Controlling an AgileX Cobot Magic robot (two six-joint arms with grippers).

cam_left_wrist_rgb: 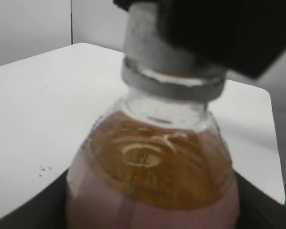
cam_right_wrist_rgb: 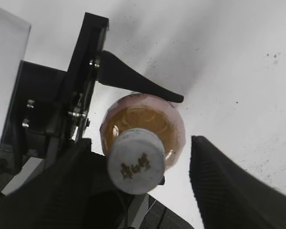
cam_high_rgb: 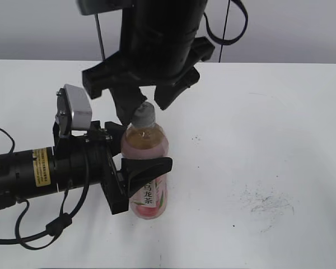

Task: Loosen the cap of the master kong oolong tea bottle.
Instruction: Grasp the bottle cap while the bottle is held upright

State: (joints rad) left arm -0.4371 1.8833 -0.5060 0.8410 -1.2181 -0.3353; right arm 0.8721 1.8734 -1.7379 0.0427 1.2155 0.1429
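Note:
The right gripper grabs the grey-white cap by its round side (cam_high_rgb: 143, 116) (cam_right_wrist_rgb: 136, 162) next, to loosen the master kong oolong tea bottle.
The master kong oolong tea bottle (cam_high_rgb: 148, 193) stands upright on the white table, amber tea inside and a pink-and-white label low down. My left gripper (cam_high_rgb: 137, 148) is shut on its body from the left; its black jaws flank the bottle (cam_left_wrist_rgb: 152, 176) in the left wrist view. The white-grey cap (cam_high_rgb: 144, 115) is on the neck. My right gripper (cam_high_rgb: 151, 103) hangs over it from above, open. In the right wrist view the cap (cam_right_wrist_rgb: 136, 161) lies against the left finger, with a clear gap to the right finger. The cap (cam_left_wrist_rgb: 167, 57) also shows in the left wrist view.
The white table (cam_high_rgb: 257, 140) stretches to the right, with dark scuff marks (cam_high_rgb: 269, 204) near the front right. The left arm's body and cable (cam_high_rgb: 39, 235) lie along the front left. A grey wall runs behind the table's far edge.

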